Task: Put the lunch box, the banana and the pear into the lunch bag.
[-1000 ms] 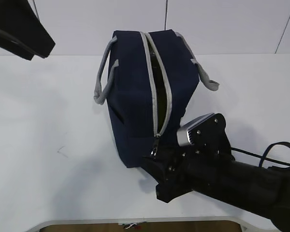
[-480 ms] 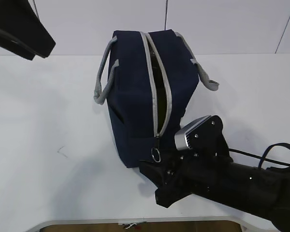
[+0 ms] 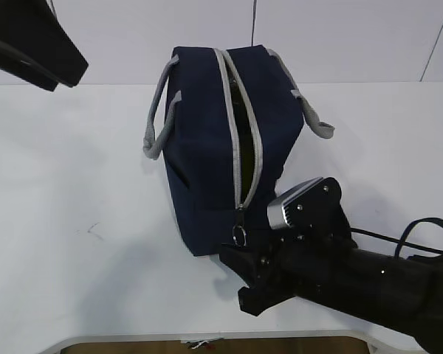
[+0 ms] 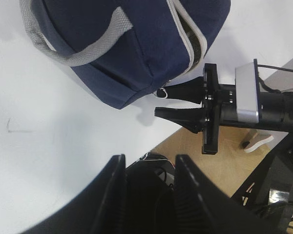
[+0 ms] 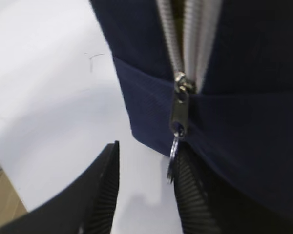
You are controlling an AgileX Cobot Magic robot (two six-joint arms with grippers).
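The right gripper pinches the zipper by its ring pull (image 3: 238, 236) next, for zipping the packed lunch bag (image 3: 207, 140) closed.
The navy lunch bag (image 3: 207, 147) stands at the table's middle with its grey zipper (image 3: 245, 133) open along the top. The ring pull (image 3: 238, 236) hangs free at the near end; it also shows in the right wrist view (image 5: 173, 156). My right gripper (image 3: 240, 280) is open, just in front of the bag's near end, and the ring hangs beside one finger (image 5: 195, 195) without being pinched. My left gripper (image 4: 146, 163) is open and empty, held high at the left, away from the bag (image 4: 136, 48). The lunch box, banana and pear are out of view.
Grey webbing handles (image 3: 156, 133) hang off both sides of the bag. The white table's front edge (image 3: 207, 338) lies just below my right arm, with wooden floor (image 4: 224, 161) beyond it. A small dark mark (image 3: 94, 232) is on the table at the left.
My right gripper has let go of the ring pull and moved down slightly. The ring now hangs free. The bag and left arm have barely moved.
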